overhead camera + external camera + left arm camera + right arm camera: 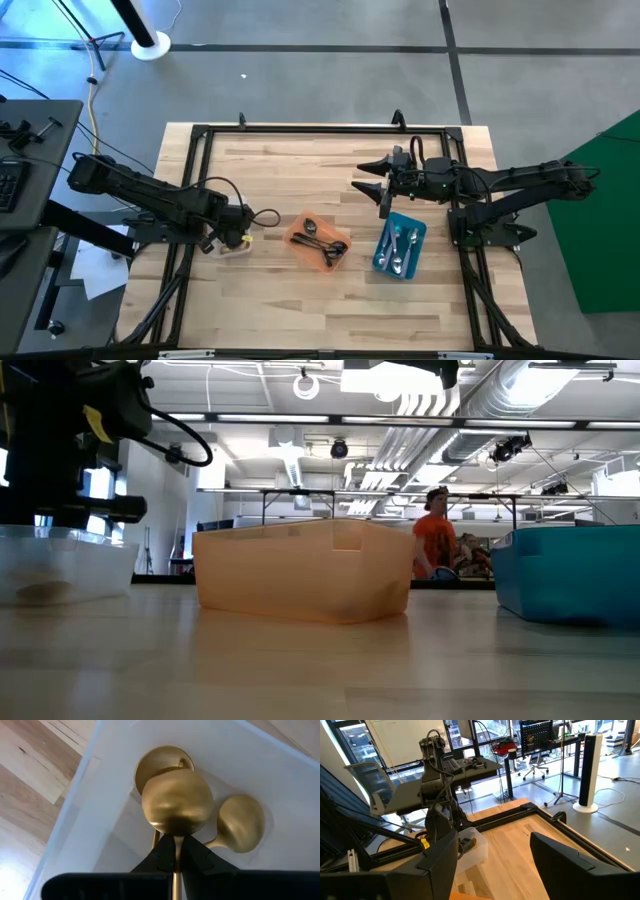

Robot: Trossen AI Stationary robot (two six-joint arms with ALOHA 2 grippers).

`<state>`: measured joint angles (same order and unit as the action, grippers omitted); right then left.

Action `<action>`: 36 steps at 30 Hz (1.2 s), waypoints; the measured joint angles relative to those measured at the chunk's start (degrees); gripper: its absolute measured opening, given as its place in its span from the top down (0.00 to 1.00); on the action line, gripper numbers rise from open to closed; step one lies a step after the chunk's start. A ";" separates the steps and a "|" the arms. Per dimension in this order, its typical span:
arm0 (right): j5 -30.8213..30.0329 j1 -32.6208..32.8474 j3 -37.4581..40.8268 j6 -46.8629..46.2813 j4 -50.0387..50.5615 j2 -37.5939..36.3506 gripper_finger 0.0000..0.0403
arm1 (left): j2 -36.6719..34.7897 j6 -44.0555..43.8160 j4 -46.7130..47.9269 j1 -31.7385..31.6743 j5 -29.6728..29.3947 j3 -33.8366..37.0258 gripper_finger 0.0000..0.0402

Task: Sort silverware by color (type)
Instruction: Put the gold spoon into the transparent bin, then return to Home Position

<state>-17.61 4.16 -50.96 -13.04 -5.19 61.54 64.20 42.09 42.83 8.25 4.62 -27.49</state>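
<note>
My left gripper releases the spoon now, since the gold spoon's bowl lies low in the clear tray and the spoon would rest inside.
My left gripper is down in the clear tray at the table's left, shut on a gold spoon. Two more gold spoons lie on that tray's floor. Dark spoons rest in the orange tray. Silver spoons lie in the blue tray. My right gripper hovers open over bare table, just beyond the blue tray's far end. My left gripper pinches the gold spoon's handle between its two fingers, just behind the bowl, coming from above and pointing down into the clear tray. The handle runs back along the fingers. The bowl sticks out past the fingertips, over another gold spoon; whether they touch, I cannot tell.
The three trays stand in a row across the table's middle, with bare wood on the near and far sides. A black frame rims the table. Beyond the table, a person in an orange shirt stands in the room.
</note>
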 joint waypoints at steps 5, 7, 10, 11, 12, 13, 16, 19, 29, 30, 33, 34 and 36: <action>0.00 0.00 -0.01 0.00 0.00 0.00 0.42 | 0.07 -1.54 -0.60 0.00 -0.25 0.07 0.99; 0.00 -0.01 0.00 0.00 0.00 0.00 0.42 | 0.07 -1.53 -0.66 0.00 -0.27 0.13 0.96; -0.02 0.00 -0.01 0.01 0.00 0.00 0.42 | 0.28 -2.54 -0.86 0.00 -0.57 0.32 0.90; -0.01 0.00 0.00 0.02 0.00 0.00 0.42 | 0.25 -3.07 -0.88 0.00 -0.59 0.35 0.88; -0.02 -0.01 -0.02 0.02 0.00 0.00 0.42 | 0.23 -3.53 -1.18 0.00 -0.59 0.35 0.86; -0.02 -0.01 -0.01 0.02 0.00 0.00 0.42 | 0.24 -3.86 -1.42 0.00 -0.59 0.33 0.84; -0.02 0.00 -0.01 0.02 0.00 0.00 0.42 | 0.22 -4.04 -1.67 0.00 -0.59 0.33 0.77; -0.02 0.00 0.00 0.02 0.00 0.00 0.42 | 0.22 -5.22 -1.45 0.00 -0.66 -0.57 0.71; -0.04 0.00 0.00 0.28 0.02 0.00 0.42 | 0.15 -10.15 7.80 -0.11 -1.30 -11.47 0.61; -0.04 0.00 -0.02 0.46 0.02 0.00 0.42 | 0.15 -10.52 9.69 -0.22 -1.93 -13.33 0.61; -0.03 0.00 0.00 0.54 0.02 0.00 0.42 | 0.14 -11.77 16.77 -1.08 -4.28 -20.23 0.61; -0.01 0.00 -0.02 0.70 0.03 0.00 0.42 | 0.01 -12.80 18.54 -1.60 -4.79 -23.05 0.61; 0.52 0.00 -0.01 1.68 0.02 0.00 0.42 | -0.65 -15.57 20.03 -2.83 -5.07 -29.12 0.61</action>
<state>-17.08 4.16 -50.97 -11.36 -5.17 61.54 63.55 26.52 62.86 5.42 -0.45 -56.61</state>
